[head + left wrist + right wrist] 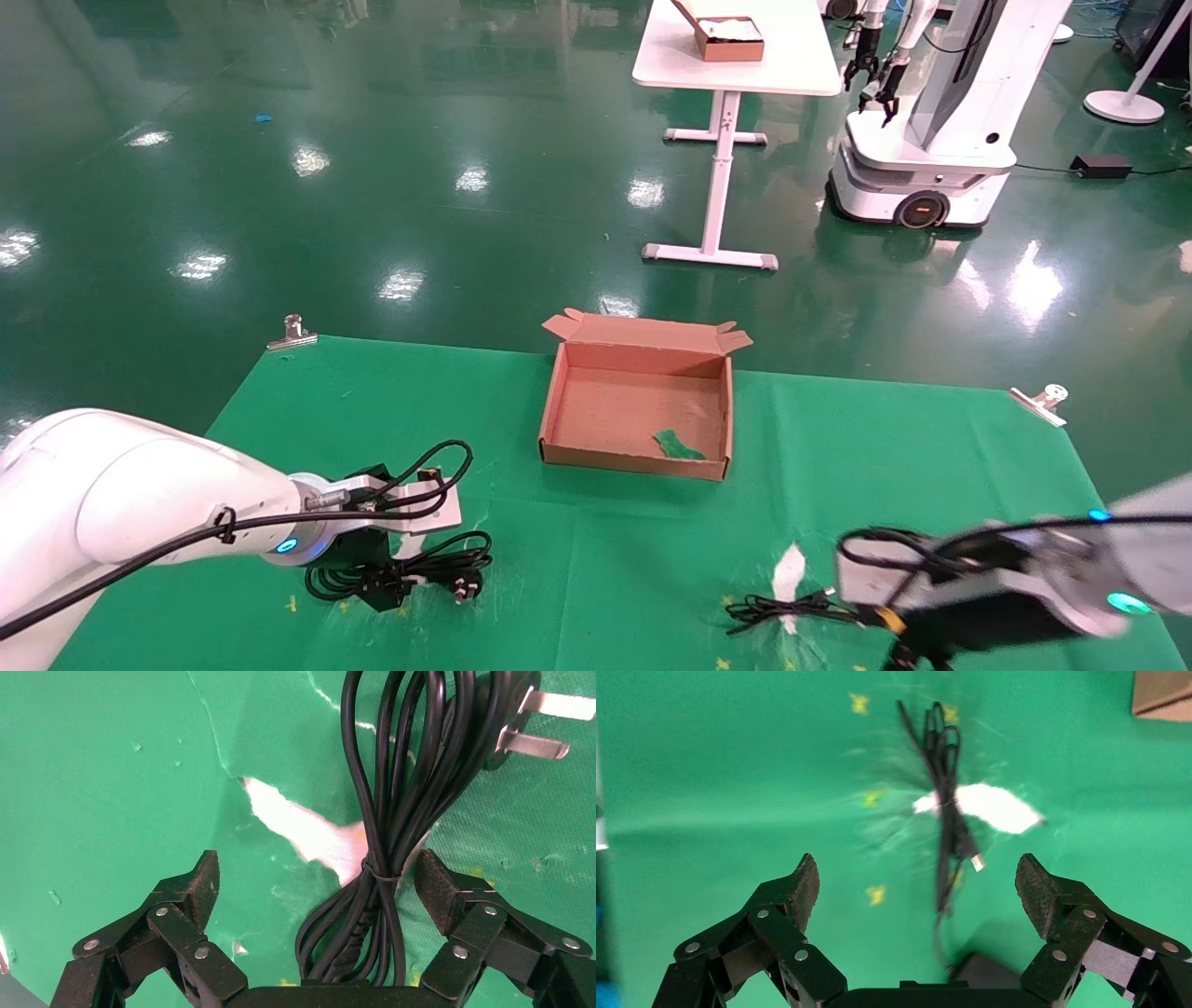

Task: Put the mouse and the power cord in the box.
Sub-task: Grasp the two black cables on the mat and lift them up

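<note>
My right gripper next needs to grab the mouse's thin cable (pixel 947 811) by its tied loops, so that the mouse can go into the box (pixel 1162 692).
The power cord (pixel 414 567), a thick black coil with a pronged plug (pixel 523 720), lies on the green cloth at the near left. My left gripper (pixel 318 878) is open right over it, and the tied loops (pixel 383 874) lie between its fingers, nearer one pad. The box (pixel 638 405) stands open at the middle, with only a green scrap (pixel 678 445) inside. Low over the near right of the cloth, my right gripper (pixel 917 881) is open. The mouse's thin cable (pixel 947 811) stretches ahead of it, and a dark shape that looks like the mouse (pixel 979 969) sits close under the palm. In the head view the right arm hides the mouse.
The cloth (pixel 838 447) has white tears (pixel 790 570) and is held by metal clips (pixel 292 333) (pixel 1043 403) at its far corners. Beyond it stand a white table (pixel 736 65) with a smaller brown box (pixel 731 37) and another robot (pixel 931 121).
</note>
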Motion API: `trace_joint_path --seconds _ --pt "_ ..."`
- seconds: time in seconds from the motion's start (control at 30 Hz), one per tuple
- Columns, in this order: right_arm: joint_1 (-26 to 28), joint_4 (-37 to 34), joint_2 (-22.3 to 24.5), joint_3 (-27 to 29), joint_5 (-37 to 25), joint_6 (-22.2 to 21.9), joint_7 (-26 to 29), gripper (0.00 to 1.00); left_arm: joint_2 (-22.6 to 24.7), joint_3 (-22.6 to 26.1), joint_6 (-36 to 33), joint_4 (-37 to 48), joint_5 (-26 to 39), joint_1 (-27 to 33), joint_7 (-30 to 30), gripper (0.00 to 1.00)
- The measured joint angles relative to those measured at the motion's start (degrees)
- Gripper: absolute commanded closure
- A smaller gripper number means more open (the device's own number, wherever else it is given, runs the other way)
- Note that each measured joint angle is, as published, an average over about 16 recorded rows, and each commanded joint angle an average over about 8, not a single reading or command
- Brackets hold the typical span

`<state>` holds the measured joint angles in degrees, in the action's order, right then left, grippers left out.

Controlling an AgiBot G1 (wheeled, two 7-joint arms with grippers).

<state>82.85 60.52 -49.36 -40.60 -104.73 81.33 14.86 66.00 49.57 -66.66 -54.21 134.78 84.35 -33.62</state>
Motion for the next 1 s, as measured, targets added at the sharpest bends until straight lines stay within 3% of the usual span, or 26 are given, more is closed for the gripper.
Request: trace_joint_path --seconds 0.37,0.4,0.47,0.63,0.67,0.73,1.0 --pt "6.3 -23.0 -13.5 -3.9 -6.5 -5.7 -10.3 0.00 0.0 0.0 0.0 0.1 0.0 0.0 0.0 0.00" --pt "6.7 -24.8 -14.3 -4.0 -6.8 -6.2 -11.0 0.01 0.0 0.0 0.0 0.1 0.0 0.0 0.0 0.06" --pt "7.4 -28.1 -15.8 -4.4 -7.3 -7.0 -12.1 0.18 0.0 0.0 0.0 0.1 0.0 0.0 0.0 0.31" --pt "8.6 -33.8 -18.2 -4.8 -8.0 -8.6 -13.8 0.81 0.0 0.0 0.1 0.1 0.0 0.0 0.1 0.94" --pt "8.7 -34.5 -18.5 -4.9 -8.1 -8.8 -14.1 0.92 0.0 0.0 0.1 0.1 0.0 0.0 0.1 1.00" --pt "9.0 -35.6 -18.8 -5.0 -8.3 -9.0 -14.4 1.00 0.0 0.0 0.1 0.1 0.0 0.0 0.1 1.00" --pt "9.1 -36.3 -19.1 -5.1 -8.4 -9.3 -14.6 1.00 0.0 0.0 0.1 0.1 0.0 0.0 0.1 1.00"
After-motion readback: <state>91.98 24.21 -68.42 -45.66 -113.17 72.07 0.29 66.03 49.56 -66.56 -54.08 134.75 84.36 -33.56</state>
